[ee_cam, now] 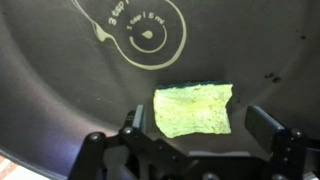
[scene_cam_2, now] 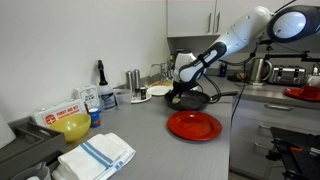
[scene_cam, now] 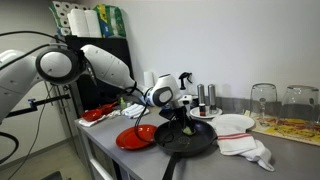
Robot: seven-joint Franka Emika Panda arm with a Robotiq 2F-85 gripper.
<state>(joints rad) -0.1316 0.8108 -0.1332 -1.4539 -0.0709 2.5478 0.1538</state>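
Note:
In the wrist view my gripper's fingers reach past the sponge's near edge, level with the sponge's sides, so it is now time to close on it.
A yellow-green sponge (ee_cam: 193, 110) lies flat inside a black frying pan (ee_cam: 60, 80) with white printed marks on its base. In the wrist view my gripper (ee_cam: 198, 122) hangs right over the sponge, its two fingers standing wide apart on either side of it, open and not touching it. In both exterior views the gripper (scene_cam: 183, 108) (scene_cam_2: 180, 88) points down into the pan (scene_cam: 190, 138) (scene_cam_2: 195, 99), and the sponge (scene_cam: 187, 128) shows as a small pale patch under it.
A red plate (scene_cam: 133, 137) (scene_cam_2: 193, 125) lies beside the pan. Another red dish (scene_cam: 96, 116) sits at the counter end. A white plate (scene_cam: 235, 123), a cloth (scene_cam: 250, 149), glasses (scene_cam: 263, 100), shakers (scene_cam_2: 135, 80), a yellow bowl (scene_cam_2: 73, 126) and a striped towel (scene_cam_2: 100, 155) are around.

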